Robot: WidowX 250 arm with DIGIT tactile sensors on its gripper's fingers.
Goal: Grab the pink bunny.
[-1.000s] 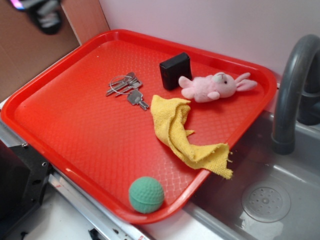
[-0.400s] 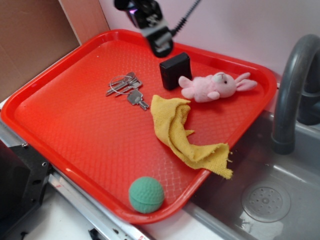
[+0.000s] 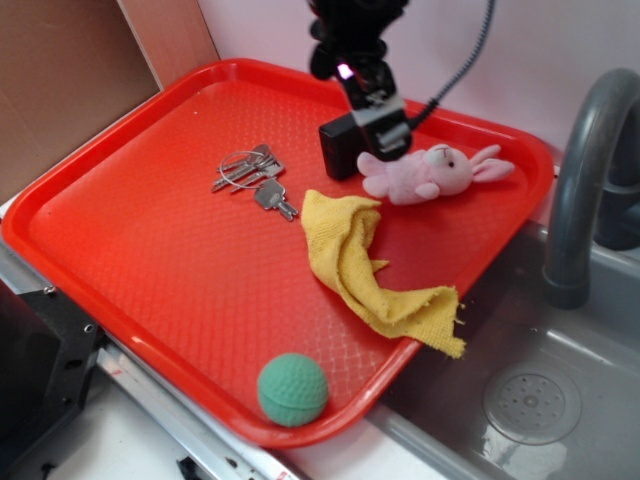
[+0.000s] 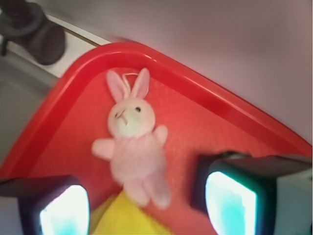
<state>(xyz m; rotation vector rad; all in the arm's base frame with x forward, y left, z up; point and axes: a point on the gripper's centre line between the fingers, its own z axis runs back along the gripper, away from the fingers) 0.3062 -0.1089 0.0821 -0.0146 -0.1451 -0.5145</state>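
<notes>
My gripper needs to go lower before it closes on the pink bunny (image 4: 137,156). My fingers are high above the bunny, with the red tray beneath it.
The pink bunny (image 3: 432,173) lies on its back on the red tray (image 3: 150,240), near the tray's far right corner. In the wrist view the pink bunny (image 4: 133,147) lies face up, ears pointing away. My gripper (image 3: 385,135) hangs above the tray just left of the bunny, over the black box. In the wrist view my gripper (image 4: 146,205) is open, its two fingers wide apart on either side of the bunny's legs, above it and apart from it.
A black box (image 3: 345,145) stands left of the bunny. A yellow cloth (image 3: 370,265) lies in front of it and hangs over the tray's edge. Keys (image 3: 252,175) and a green ball (image 3: 293,389) lie on the tray. A sink (image 3: 530,400) with a grey faucet (image 3: 580,180) is at right.
My gripper has swept from the far left corner rightward across the back of the tray and come down beside the bunny. The bunny and other objects have not moved.
</notes>
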